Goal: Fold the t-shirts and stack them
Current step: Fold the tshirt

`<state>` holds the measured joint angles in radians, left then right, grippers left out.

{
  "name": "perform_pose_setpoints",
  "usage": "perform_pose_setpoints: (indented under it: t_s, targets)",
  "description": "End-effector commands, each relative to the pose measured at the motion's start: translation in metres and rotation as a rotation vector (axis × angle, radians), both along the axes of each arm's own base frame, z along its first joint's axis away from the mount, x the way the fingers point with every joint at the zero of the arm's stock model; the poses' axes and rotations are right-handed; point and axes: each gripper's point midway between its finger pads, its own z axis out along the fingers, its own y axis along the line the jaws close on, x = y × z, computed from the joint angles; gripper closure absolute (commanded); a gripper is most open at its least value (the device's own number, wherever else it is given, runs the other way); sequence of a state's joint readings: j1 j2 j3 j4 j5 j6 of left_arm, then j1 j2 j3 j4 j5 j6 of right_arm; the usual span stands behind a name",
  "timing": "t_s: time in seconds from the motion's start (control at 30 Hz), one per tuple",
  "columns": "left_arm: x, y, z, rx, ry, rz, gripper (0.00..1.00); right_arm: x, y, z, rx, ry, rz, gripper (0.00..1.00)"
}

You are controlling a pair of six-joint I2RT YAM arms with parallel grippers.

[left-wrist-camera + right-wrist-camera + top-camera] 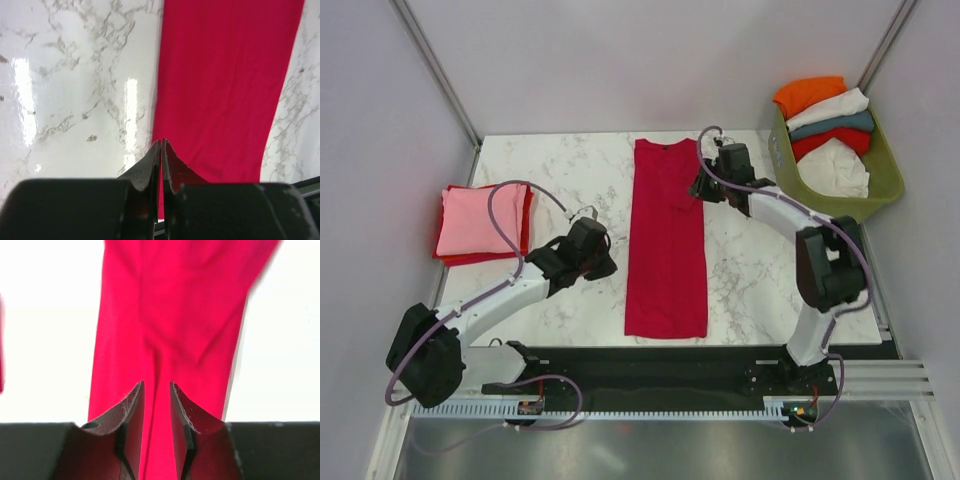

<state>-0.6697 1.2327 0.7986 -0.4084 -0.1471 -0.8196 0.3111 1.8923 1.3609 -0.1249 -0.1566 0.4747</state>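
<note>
The crimson t-shirt is folded. My right gripper should pick it up next by its near hem corner, to fold the hem toward the collar.
A crimson t-shirt (666,250) lies folded into a long narrow strip down the middle of the marble table (570,170). It also shows in the left wrist view (225,85) and the right wrist view (170,315). My left gripper (608,263) (161,143) is shut and empty, just off the strip's left edge. My right gripper (699,190) (156,385) is open a little and empty, above the strip's upper right edge. A folded pink t-shirt (475,218) lies on a folded red one (526,228) at the table's left.
An olive-green basket (882,190) at the back right holds orange (808,95), white (830,108), teal (842,126), red (825,144) and another white (840,170) shirt. Grey walls enclose the table on the left, back and right.
</note>
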Motion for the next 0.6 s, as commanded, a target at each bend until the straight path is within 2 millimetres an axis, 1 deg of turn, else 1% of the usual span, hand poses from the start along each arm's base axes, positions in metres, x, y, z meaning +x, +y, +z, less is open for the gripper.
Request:
perform_pose_setpoints:
  t_s: [0.0,0.03,0.07,0.1,0.13,0.17,0.2,0.23,0.27,0.3,0.33,0.37,0.4,0.43,0.47,0.5,0.53,0.57]
  targets:
    - [-0.014,-0.004,-0.010,-0.028,-0.019,-0.072,0.91,-0.044,-0.003,0.012,0.030,-0.057,-0.018,0.66]
    - [-0.018,-0.005,-0.013,-0.035,-0.016,-0.081,0.91,-0.059,-0.005,0.004,0.026,-0.035,-0.013,0.65]
    - [-0.022,-0.007,-0.013,-0.048,-0.018,-0.093,0.90,-0.087,-0.006,-0.006,0.016,-0.011,0.005,0.65]
    - [-0.031,-0.005,-0.023,-0.046,0.001,-0.105,0.89,-0.100,-0.006,-0.009,0.009,0.001,0.018,0.65]
    - [-0.034,-0.007,-0.024,-0.056,-0.001,-0.111,0.88,-0.128,-0.012,-0.031,-0.023,0.071,0.034,0.65]
    - [-0.039,-0.008,-0.024,-0.065,0.000,-0.124,0.88,-0.145,-0.007,-0.019,-0.023,0.043,0.067,0.64]
    - [-0.047,-0.007,-0.032,-0.069,0.023,-0.131,0.86,-0.159,-0.010,-0.022,-0.041,0.053,0.075,0.64]
    - [-0.051,-0.009,-0.033,-0.079,0.029,-0.141,0.85,-0.186,-0.015,-0.039,-0.067,0.107,0.090,0.63]
    - [-0.056,-0.010,-0.036,-0.084,0.039,-0.152,0.83,-0.196,-0.016,-0.026,-0.047,0.075,0.099,0.61]
    - [-0.062,-0.011,-0.039,-0.097,0.057,-0.160,0.80,-0.208,-0.019,-0.028,-0.045,0.086,0.101,0.61]
    - [-0.064,-0.012,-0.040,-0.106,0.058,-0.164,0.79,-0.229,-0.024,-0.042,-0.040,0.145,0.091,0.60]
    - [-0.069,-0.013,-0.043,-0.103,0.065,-0.175,0.77,-0.241,-0.021,-0.035,0.004,0.137,0.111,0.58]
    - [-0.075,-0.018,-0.043,-0.125,0.081,-0.200,0.75,-0.251,-0.019,-0.038,0.026,0.153,0.117,0.57]
    - [-0.079,-0.020,-0.043,-0.128,0.085,-0.214,0.73,-0.269,-0.020,-0.051,0.040,0.209,0.114,0.56]
    - [-0.083,-0.022,-0.046,-0.125,0.093,-0.231,0.72,-0.276,-0.019,-0.048,0.067,0.209,0.117,0.57]
    - [-0.086,-0.022,-0.047,-0.124,0.096,-0.243,0.68,-0.284,-0.017,-0.049,0.080,0.224,0.124,0.57]
    - [-0.088,-0.023,-0.048,-0.122,0.101,-0.250,0.66,-0.296,-0.020,-0.058,0.075,0.257,0.123,0.57]
    - [-0.092,-0.022,-0.052,-0.117,0.109,-0.255,0.64,-0.301,-0.018,-0.055,0.094,0.254,0.122,0.56]
